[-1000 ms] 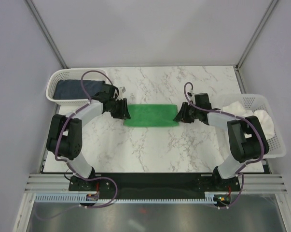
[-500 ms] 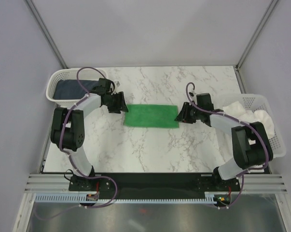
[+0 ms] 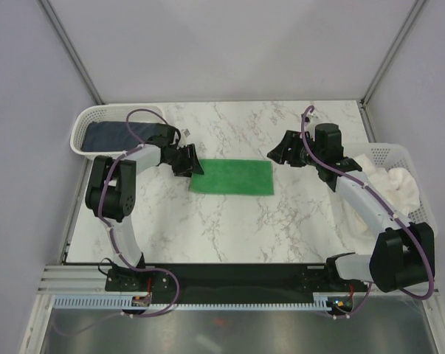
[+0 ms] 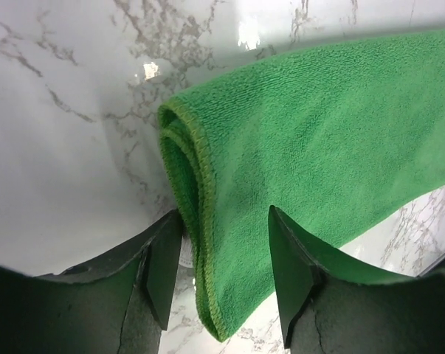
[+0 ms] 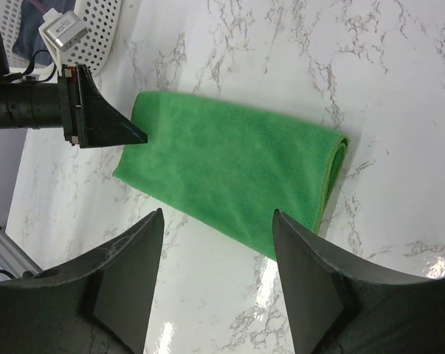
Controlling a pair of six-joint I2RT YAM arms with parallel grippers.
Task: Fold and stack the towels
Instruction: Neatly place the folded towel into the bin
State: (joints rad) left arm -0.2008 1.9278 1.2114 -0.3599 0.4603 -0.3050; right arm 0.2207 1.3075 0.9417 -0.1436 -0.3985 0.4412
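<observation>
The green towel is folded. My left gripper will next pinch the folded green towel's layered short end (image 3: 193, 184), so its fold stays together to stack on the navy towel (image 3: 108, 135).
The green towel (image 3: 231, 177) lies folded into a long flat strip in the middle of the table. My left gripper (image 3: 195, 164) sits at its left end. In the left wrist view the left gripper (image 4: 226, 265) is open and its fingers straddle the near corner of the green towel (image 4: 318, 147) without pinching it. My right gripper (image 3: 277, 155) hovers open just beyond the strip's right end. From the right wrist, the right gripper (image 5: 218, 221) holds nothing and the green towel (image 5: 229, 169) lies below it. The navy towel (image 3: 108, 135) and the white towel (image 3: 384, 177) are in baskets.
A white mesh basket (image 3: 85, 118) stands at the far left corner and a larger one (image 3: 421, 221) along the right edge. Grey walls close in the table on three sides. Bare marble lies in front of and behind the green strip.
My right gripper opened, rose and drew back from the towel's right end toward the far side. My left gripper opened wider and shifted back onto the towel's left corner.
</observation>
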